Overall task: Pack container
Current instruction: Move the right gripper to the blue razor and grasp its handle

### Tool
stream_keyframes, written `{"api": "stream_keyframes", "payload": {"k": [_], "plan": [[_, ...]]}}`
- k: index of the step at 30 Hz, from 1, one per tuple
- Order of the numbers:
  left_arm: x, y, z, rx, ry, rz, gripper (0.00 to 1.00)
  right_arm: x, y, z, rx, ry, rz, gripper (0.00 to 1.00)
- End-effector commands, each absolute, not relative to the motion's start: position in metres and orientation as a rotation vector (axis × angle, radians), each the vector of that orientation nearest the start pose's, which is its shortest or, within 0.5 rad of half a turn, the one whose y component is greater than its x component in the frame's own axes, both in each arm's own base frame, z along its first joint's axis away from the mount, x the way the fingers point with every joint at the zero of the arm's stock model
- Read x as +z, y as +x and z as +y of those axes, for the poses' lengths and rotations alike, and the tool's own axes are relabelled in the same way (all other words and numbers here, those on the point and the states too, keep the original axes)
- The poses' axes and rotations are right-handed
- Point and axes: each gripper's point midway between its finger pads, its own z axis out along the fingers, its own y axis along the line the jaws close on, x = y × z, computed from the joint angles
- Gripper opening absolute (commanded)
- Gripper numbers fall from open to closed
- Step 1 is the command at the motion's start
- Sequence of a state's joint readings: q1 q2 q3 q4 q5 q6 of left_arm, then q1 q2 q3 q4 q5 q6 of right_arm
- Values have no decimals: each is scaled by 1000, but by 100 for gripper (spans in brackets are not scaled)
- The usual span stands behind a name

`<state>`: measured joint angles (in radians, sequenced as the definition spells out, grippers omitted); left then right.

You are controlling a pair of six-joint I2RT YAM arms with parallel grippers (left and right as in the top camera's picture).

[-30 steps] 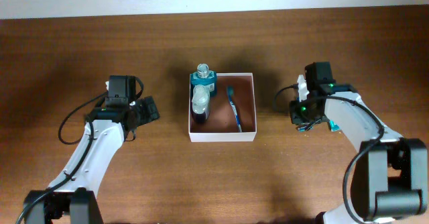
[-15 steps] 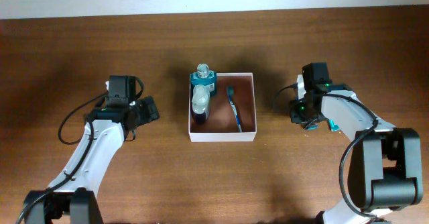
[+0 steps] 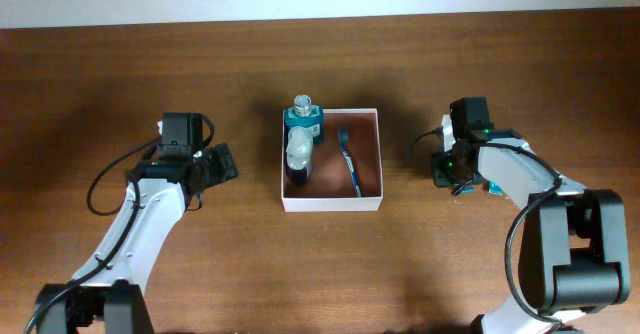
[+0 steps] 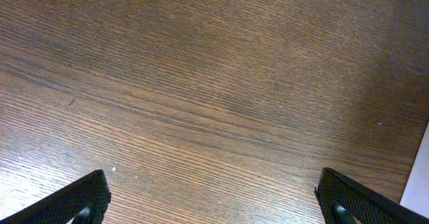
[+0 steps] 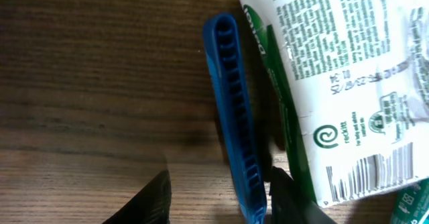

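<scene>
I should close: my right fingers would hold the blue piece's near end [image 5: 250,189] between them.
The container [image 3: 331,203], a square white-walled box with a reddish-brown inside, sits mid-table. In it lie a blue toothbrush [image 3: 350,164] and a white-capped bottle [image 3: 299,152]; a teal bottle with a clear cap [image 3: 303,111] rests at its far-left corner. To the container's right, my right gripper [image 3: 453,179] [image 5: 220,178] points down at the table, jaws apart. A blue ribbed plastic piece [image 5: 236,117] lies between them, close against the right finger [image 5: 289,198], with a gap to the left finger. My left gripper [image 3: 222,164] [image 4: 211,184] stands wide open over bare wood.
A green-and-white packet [image 5: 335,83] [image 3: 494,186] lies on the table right beside the blue piece, partly under my right arm. The container's white wall [image 4: 417,184] shows at the right edge of the left wrist view.
The right gripper's jaws have spread wider around the blue piece, and that arm has shifted slightly left. The left arm has not moved.
</scene>
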<state>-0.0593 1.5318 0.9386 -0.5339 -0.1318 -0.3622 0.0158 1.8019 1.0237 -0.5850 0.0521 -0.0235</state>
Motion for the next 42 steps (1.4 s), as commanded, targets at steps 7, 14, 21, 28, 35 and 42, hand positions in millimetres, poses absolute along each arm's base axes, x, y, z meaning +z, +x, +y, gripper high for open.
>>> {"api": "stream_keyframes", "payload": {"k": [7, 14, 21, 28, 35, 42], "plan": [[65, 350, 4, 64, -440, 2655, 99, -4, 343, -3, -84, -52, 2951, 19], [65, 350, 4, 64, -440, 2655, 100, -5, 341, -1, -68, -50, 2959, 25], [65, 350, 4, 64, -440, 2655, 99, -5, 341, 1, -50, -52, 2959, 19], [65, 350, 4, 64, -440, 2655, 100, -5, 339, 10, 25, -58, 2968, 10], [65, 350, 4, 64, -439, 2656, 99, -5, 338, 10, 28, -52, 2972, 7], [65, 350, 4, 63, -438, 2656, 99, 7, 341, 10, 31, -19, 2958, 4]]}}
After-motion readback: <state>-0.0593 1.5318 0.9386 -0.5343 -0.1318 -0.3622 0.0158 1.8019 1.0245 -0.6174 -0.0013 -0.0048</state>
